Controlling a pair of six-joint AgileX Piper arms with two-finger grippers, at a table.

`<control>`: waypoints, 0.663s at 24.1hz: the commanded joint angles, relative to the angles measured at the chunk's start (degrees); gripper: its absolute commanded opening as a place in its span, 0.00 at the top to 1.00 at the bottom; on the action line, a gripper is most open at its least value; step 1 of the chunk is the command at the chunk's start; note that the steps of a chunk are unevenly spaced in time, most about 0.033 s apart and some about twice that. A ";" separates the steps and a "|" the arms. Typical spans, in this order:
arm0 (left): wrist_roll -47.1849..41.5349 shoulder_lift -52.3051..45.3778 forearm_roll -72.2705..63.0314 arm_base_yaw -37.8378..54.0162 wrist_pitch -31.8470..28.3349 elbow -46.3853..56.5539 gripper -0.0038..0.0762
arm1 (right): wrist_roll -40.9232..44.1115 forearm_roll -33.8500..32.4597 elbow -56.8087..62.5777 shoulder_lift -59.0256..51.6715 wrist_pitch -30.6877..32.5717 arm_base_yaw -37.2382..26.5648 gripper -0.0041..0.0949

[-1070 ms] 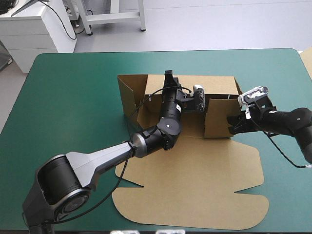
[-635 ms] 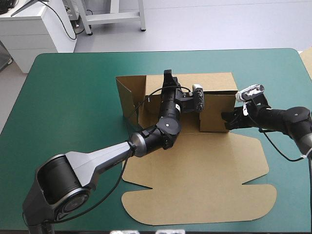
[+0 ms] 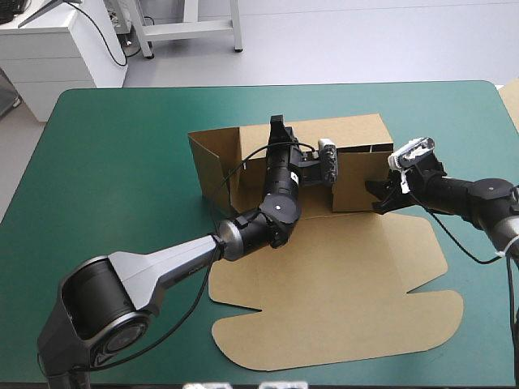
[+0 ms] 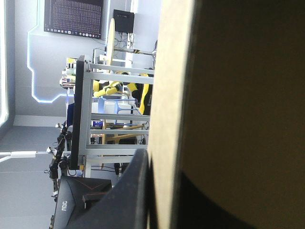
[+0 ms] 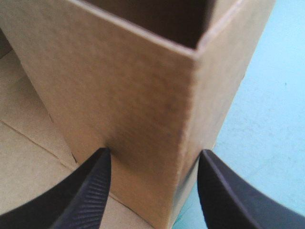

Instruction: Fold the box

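Observation:
The robot's right gripper should next grab the box by its top edge (image 3: 388, 135), to steady the box so the side's lid (image 3: 328, 279) can fold over.
The brown box (image 3: 324, 292) lies mid-table with its lid flat toward the near edge and its walls raised at the far side. My left gripper (image 3: 278, 130) reaches over the box and is shut on the far wall's top edge. In the left wrist view the far wall (image 4: 228, 95) fills the right side, with a black finger (image 4: 136, 191) on each side of its edge. My right gripper (image 3: 375, 194) is open at the box's near right corner. In the right wrist view that upright corner (image 5: 143, 95) stands between the spread fingers (image 5: 86, 191) of the right gripper (image 5: 153, 153).
The left side wall (image 3: 207, 166) of the box stands angled outward. Bare teal-green cover (image 3: 113, 178) stretches to the left and along the far edge. A pale board edge (image 3: 511, 101) shows at the table's right edge.
The right side wall has shifted slightly along with the box. My right gripper has moved left and farther in with it, and the whole box has turned slightly, its near end swinging right and its far end left.

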 commanded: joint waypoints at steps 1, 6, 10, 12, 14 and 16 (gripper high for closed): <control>-1.33 -2.48 0.54 -0.58 -2.81 -1.07 0.96 | -6.73 8.67 -1.85 -1.79 3.12 0.08 0.43; -1.33 -2.48 0.54 -0.58 -2.94 -1.07 0.96 | -17.90 20.92 -1.85 -0.54 2.59 0.08 0.49; -1.33 -2.48 0.54 -0.58 -2.95 -1.07 0.96 | -18.13 20.84 -1.85 0.13 4.81 0.08 0.73; -1.12 -2.48 0.54 -0.58 -3.21 -1.07 0.96 | -18.13 20.73 -1.85 0.38 6.93 0.08 0.86; -1.12 -2.48 0.54 -0.58 -3.46 -1.07 0.96 | -17.00 19.93 -1.85 0.59 7.54 0.08 0.96; -1.12 -2.48 0.54 -0.58 -3.46 -1.07 0.96 | -15.23 19.19 -1.85 0.52 7.43 0.08 0.97</control>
